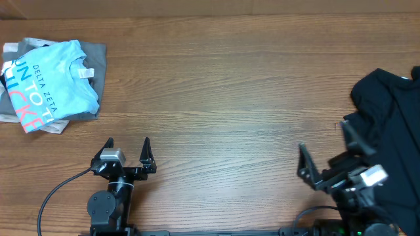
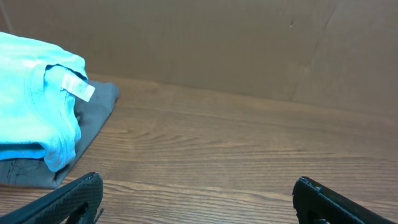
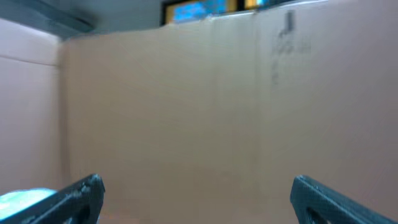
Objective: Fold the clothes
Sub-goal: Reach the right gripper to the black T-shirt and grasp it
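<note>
The robot's right gripper will fold the black T-shirt (image 1: 390, 111) after the heap trails out, so it will next grab the T-shirt by its edge facing the open table.
The clothes, a black T-shirt (image 1: 390, 111), lie in a crumpled heap at the table's right edge, partly cut off by the frame. My right gripper (image 1: 322, 136) stands open just left of the heap, tilted, its arm over the shirt's lower part. In the right wrist view the gripper (image 3: 197, 180) is open with nothing between the fingers, and the shirt does not show there. My left gripper (image 1: 128, 143) is open near the front edge at the left, far from the shirt. In the left wrist view the left gripper (image 2: 198, 182) is empty above bare wood.
A light-blue printed T-shirt (image 1: 52, 82) lies folded on a grey shirt (image 1: 97, 56) at the back left; the light-blue shirt (image 2: 31, 99) and grey shirt (image 2: 93, 118) also show in the left wrist view. A cardboard wall (image 2: 217, 43) stands behind the wooden table (image 1: 223, 98).
</note>
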### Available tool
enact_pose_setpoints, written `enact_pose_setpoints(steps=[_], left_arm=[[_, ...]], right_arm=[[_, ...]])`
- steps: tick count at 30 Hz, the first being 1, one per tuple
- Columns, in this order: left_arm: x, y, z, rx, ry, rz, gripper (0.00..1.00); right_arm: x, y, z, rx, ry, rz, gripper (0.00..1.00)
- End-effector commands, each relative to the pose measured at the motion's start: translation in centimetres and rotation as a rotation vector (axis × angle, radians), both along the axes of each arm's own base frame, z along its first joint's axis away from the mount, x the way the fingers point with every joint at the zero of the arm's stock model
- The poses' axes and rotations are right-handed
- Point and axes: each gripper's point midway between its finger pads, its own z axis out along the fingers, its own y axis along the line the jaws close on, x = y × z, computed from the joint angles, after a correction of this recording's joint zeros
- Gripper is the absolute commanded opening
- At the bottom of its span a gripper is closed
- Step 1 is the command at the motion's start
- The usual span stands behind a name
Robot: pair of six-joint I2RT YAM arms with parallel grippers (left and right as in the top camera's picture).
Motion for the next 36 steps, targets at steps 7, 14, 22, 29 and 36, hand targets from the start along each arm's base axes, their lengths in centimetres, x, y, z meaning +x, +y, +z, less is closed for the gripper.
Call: enact_pose_setpoints(steps=[7, 14, 22, 29, 36], left_arm=[[0.0, 0.1, 0.0, 0.009, -0.003, 0.006, 1.00], [0.0, 0.1, 0.0, 0.009, -0.003, 0.007, 1.00], [0.0, 0.1, 0.0, 0.009, -0.003, 0.006, 1.00], [0.0, 0.1, 0.0, 0.009, -0.003, 0.007, 1.00], [0.0, 0.1, 0.0, 0.009, -0.003, 0.007, 1.00]], right_arm=[[9.7, -7.8, 5.1, -0.052, 0.356, -0.490, 1.00], [19.2, -14.4, -3.3, -0.109, 0.909, -0.658, 1.00], [21.2, -17.9, -17.5, -0.176, 1.448, -0.688, 1.00], [20.8, -20.8, -24.1, -0.221, 1.624, -0.777, 1.00], [19.6, -23.5, -28.0, -0.248, 1.730, -0.755, 1.00]])
